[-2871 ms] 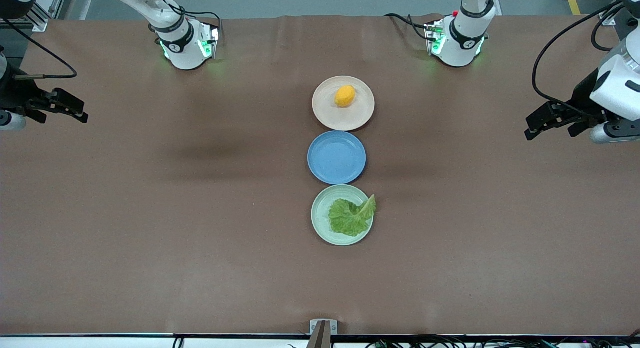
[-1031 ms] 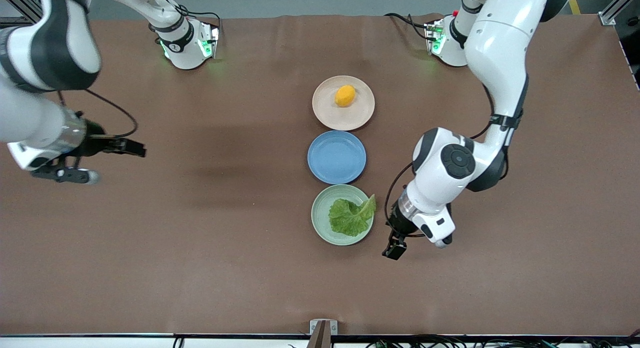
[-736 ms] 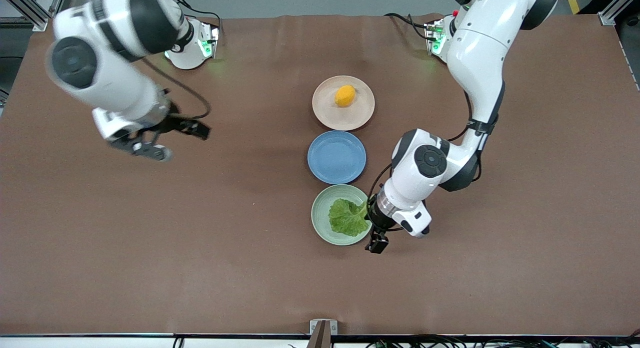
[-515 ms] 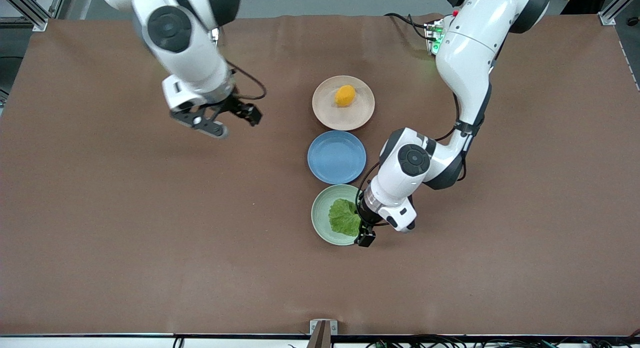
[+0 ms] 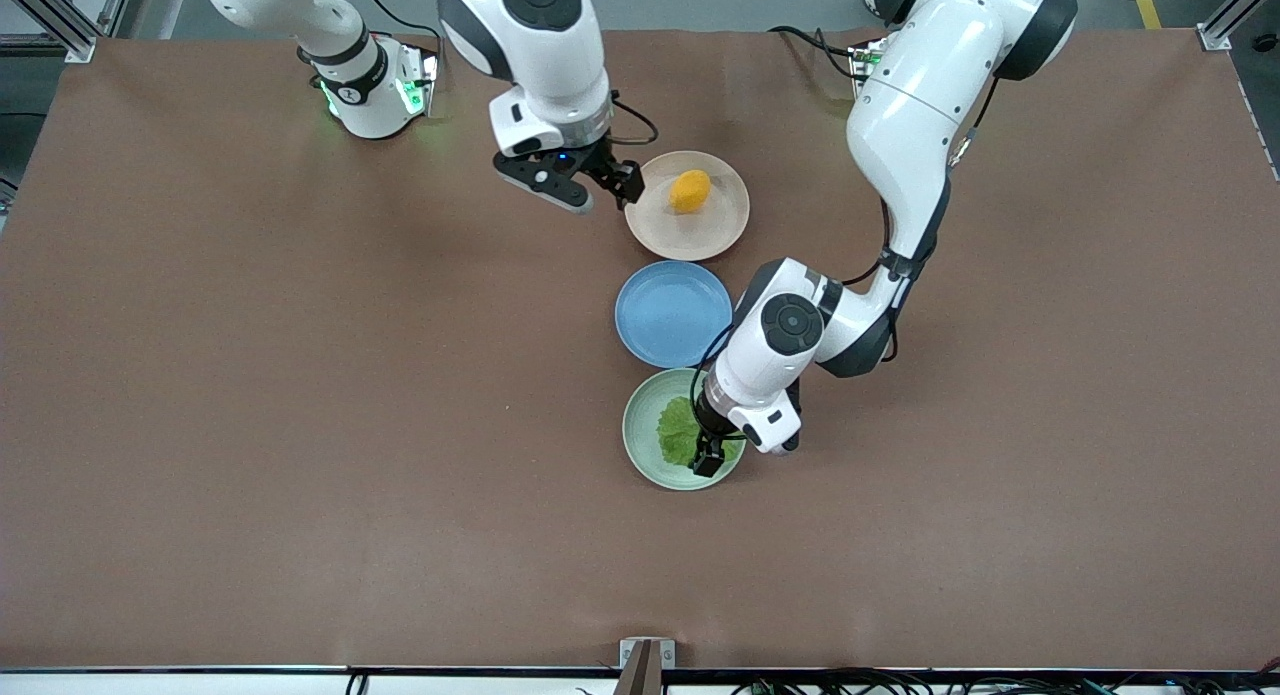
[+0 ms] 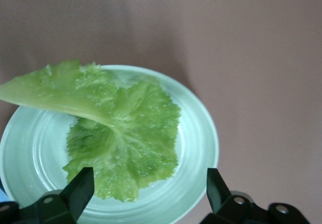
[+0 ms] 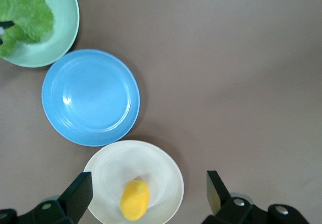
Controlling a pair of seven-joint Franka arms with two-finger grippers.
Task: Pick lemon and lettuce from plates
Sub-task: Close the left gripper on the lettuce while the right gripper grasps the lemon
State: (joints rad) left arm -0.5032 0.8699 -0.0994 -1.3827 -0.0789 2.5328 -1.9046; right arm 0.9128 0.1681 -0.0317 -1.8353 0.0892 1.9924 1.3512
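The robot's left gripper needs to pick the lettuce leaf from the mint green plate [image 6: 193, 133] next, so it needs to grab the leaf by its frilly edge [image 6: 124, 193].
The lemon [image 5: 690, 191] lies on the beige-pink plate [image 5: 690, 237]. The lettuce [image 5: 676, 430] lies on the mint green plate [image 5: 640, 430]. My left gripper [image 5: 707, 459] is open, low over this plate at the leaf's edge. In the left wrist view the lettuce [image 6: 121, 128] and green plate [image 6: 198, 143] lie just ahead of the open gripper [image 6: 148, 199], which holds nothing. My right gripper [image 5: 592, 187] is open over the table beside the beige plate's rim, toward the right arm's end. In the right wrist view the lemon [image 7: 135, 200] on its plate [image 7: 163, 173] sits between the spread fingers of the gripper [image 7: 148, 199].
An empty blue plate [image 5: 673, 313] sits between the two task plates, also in the right wrist view [image 7: 90, 97]. The left arm's elbow hangs beside the blue plate. Brown table [image 5: 300, 425] spreads wide on both ends.
Both arms have swung in from the table's ends. The left gripper came down over the green plate onto the lettuce's edge. The right gripper moved down beside the beige plate.
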